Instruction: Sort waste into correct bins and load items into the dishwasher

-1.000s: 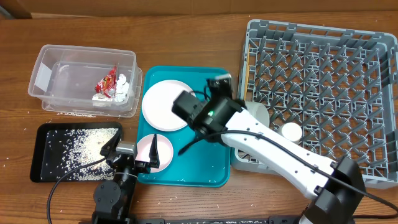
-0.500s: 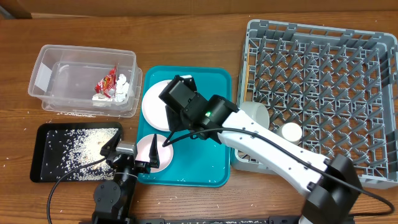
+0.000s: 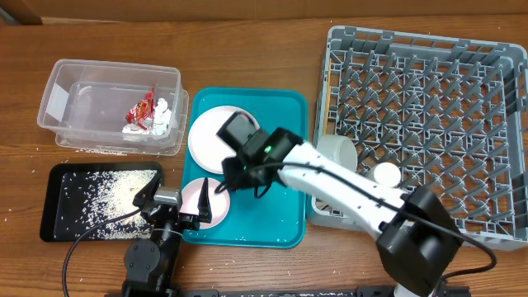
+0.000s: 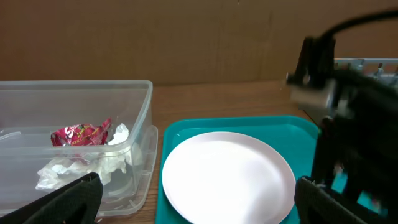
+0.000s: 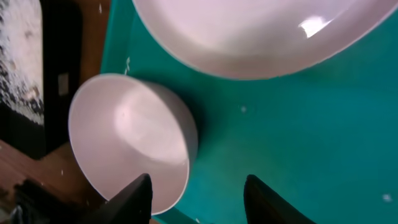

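Observation:
The right gripper pinches the white bowl's rim (image 3: 228, 203) on the dish rack side next, to tip the bowl and load it there.
A white bowl (image 3: 195, 198) sits at the front left of the teal tray (image 3: 272, 216), with a white plate (image 3: 206, 142) behind it. My right gripper (image 3: 229, 176) is open and empty, low over the tray just right of the bowl. In the right wrist view its fingers (image 5: 199, 198) straddle the bowl's right rim (image 5: 130, 143) and bare tray, with the plate (image 5: 261, 31) above. My left gripper (image 3: 175, 195) is open and empty at the tray's front left corner. Its wrist view (image 4: 199, 205) faces the plate (image 4: 227, 174).
A grey dish rack (image 3: 429, 115) stands at the right, with a white cup (image 3: 340, 153) and a small white round item (image 3: 385, 175) at its left edge. A clear bin (image 3: 107, 103) holds a red wrapper (image 3: 140, 109) and tissue (image 3: 162, 120). A black tray with rice (image 3: 99, 198) lies at the front left.
My right arm has swung left from beside the rack across the tray, and its gripper now sits lower beside the bowl. The left arm has not moved.

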